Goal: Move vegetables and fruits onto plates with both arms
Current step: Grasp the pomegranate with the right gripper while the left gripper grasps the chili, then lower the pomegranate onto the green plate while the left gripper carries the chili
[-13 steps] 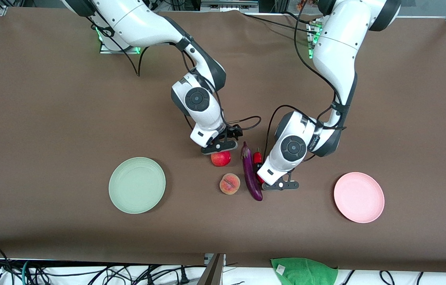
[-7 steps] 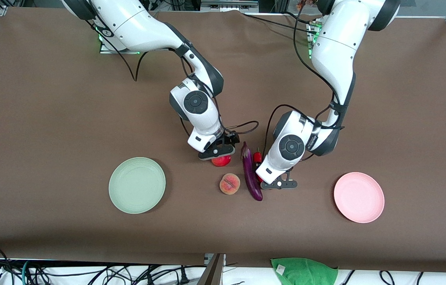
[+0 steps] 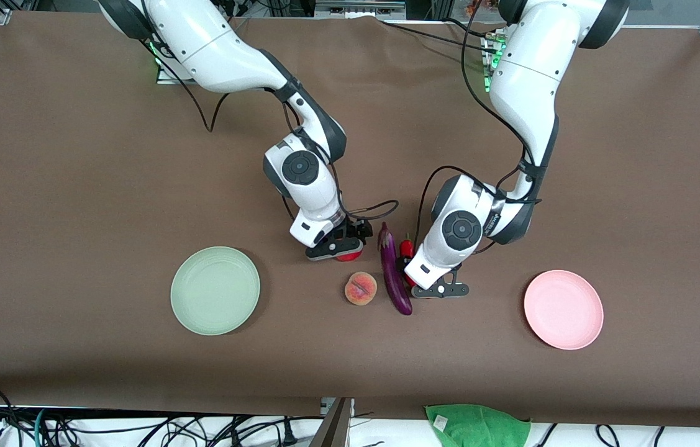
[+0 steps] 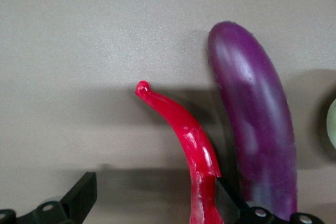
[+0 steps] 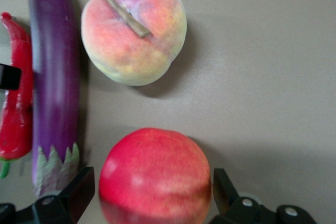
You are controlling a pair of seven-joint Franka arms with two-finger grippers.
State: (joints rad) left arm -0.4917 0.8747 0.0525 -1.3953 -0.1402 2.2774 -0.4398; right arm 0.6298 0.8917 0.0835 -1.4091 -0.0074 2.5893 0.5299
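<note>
My left gripper is going to grab the red chili pepper by its middle [image 4: 205, 200] next, to take it to the pink plate.
The red apple [image 3: 351, 255] lies mid-table, mostly hidden under my right gripper [image 3: 332, 248]. In the right wrist view the apple [image 5: 155, 174] sits between the open fingers [image 5: 79, 188], with small gaps on both sides. The peach [image 3: 360, 288] lies nearer the camera. The purple eggplant [image 3: 394, 273] lies beside it. My left gripper [image 3: 440, 289] is low over the red chili pepper [image 3: 406, 247]. In the left wrist view the chili [image 4: 184, 140] lies between the open jaws, against one finger [image 4: 230, 196]. The mint plate [image 3: 215, 290] and pink plate [image 3: 563, 309] hold nothing.
A green cloth [image 3: 477, 425] lies off the table's edge nearest the camera. The two grippers work close together, with only the eggplant [image 4: 252, 129] between them. Brown table surface [image 3: 76, 186] spreads wide toward both ends.
My right gripper has come down over the apple and now covers most of it. My left gripper has hardly moved.
</note>
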